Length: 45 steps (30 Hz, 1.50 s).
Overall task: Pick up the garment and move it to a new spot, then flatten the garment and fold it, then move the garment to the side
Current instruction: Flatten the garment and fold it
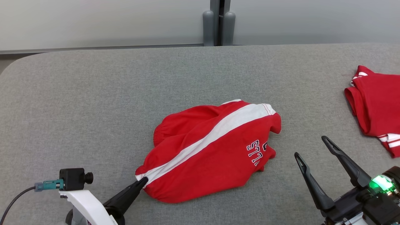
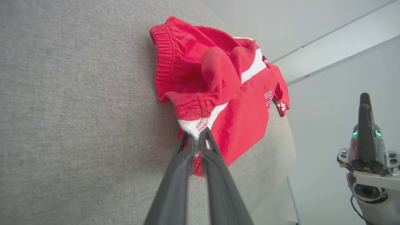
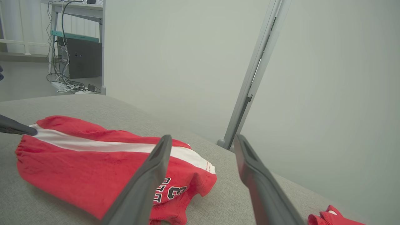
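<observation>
My right gripper grabs the leg hem beside the printed lettering next, to flatten and fold the garment.
The garment is a pair of red shorts with a white side stripe and dark lettering, lying crumpled in the middle of the grey table. My left gripper is shut on the garment's near-left corner, pinching the white end of the stripe at the waistband. Both dark fingers press together on the cloth. My right gripper hovers open to the right of the garment, fingers spread above the table and touching nothing. The left fingertips reach the stripe's end in the right wrist view.
A second red garment with white trim lies folded at the table's right edge. A grey post stands behind the table's far edge. A desk with cables is in the room beyond. Bare cloth-covered table surrounds the shorts.
</observation>
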### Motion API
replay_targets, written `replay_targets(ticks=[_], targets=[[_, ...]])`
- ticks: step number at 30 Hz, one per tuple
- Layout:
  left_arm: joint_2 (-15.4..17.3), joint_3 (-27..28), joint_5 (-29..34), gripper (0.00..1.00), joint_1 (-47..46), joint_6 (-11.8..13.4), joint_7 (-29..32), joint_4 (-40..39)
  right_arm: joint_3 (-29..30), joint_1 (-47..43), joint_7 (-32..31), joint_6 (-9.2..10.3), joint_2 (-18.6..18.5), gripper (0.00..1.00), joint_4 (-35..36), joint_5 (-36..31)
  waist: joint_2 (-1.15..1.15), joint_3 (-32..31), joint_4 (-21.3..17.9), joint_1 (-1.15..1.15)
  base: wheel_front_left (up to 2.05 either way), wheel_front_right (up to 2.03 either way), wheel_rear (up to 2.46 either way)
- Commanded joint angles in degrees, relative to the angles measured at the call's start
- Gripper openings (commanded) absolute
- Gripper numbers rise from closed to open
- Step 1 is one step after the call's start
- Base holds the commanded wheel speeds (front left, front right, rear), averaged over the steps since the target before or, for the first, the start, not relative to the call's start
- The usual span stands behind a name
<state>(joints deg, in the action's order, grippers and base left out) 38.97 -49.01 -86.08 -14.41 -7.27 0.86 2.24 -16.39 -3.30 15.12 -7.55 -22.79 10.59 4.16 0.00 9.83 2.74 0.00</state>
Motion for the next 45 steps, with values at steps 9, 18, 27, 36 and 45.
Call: replay_targets(ticks=[9, 18, 27, 36, 45], targets=[[1.7, -0.1, 6.9, 0.0, -1.0, 0.2, -4.1, 3.5, -4.3, 6.2, 0.0, 0.13, 0.8, 1.0, -7.3, 11.1, 0.0, 0.6, 0.8, 0.0, 0.0, 0.0, 0.0], [2.4, -0.8, 9.2, 0.0, -2.2, 1.1, -3.5, 5.3, -10.6, 21.1, -18.7, 0.08, -4.2, 1.0, -19.7, 55.5, 0.0, 2.1, 0.8, 0.0, 0.0, 0.0, 0.0], [1.6, -1.4, 10.3, 0.0, -4.8, 0.8, -2.1, 6.8, -7.4, 32.0, -52.0, 0.08, -8.3, 1.0, -29.7, 88.2, 0.0, 3.7, 2.8, 0.0, 0.0, 0.0, 0.0], [0.6, -2.0, 11.2, 0.0, -6.6, 0.3, -1.6, 8.3, -10.2, 38.4, -60.6, 0.08, -5.0, 1.0, -35.9, 93.6, 0.0, 5.2, 4.6, 0.0, 0.0, 0.0, 0.0], [-0.6, -2.5, 11.2, 0.0, -7.4, 0.0, -1.9, 9.6, -13.0, 39.9, -62.4, 0.08, -4.9, 0.0, -35.0, 93.3, 0.0, 5.8, 4.8, 0.0, 0.0, 0.0, 0.0]])
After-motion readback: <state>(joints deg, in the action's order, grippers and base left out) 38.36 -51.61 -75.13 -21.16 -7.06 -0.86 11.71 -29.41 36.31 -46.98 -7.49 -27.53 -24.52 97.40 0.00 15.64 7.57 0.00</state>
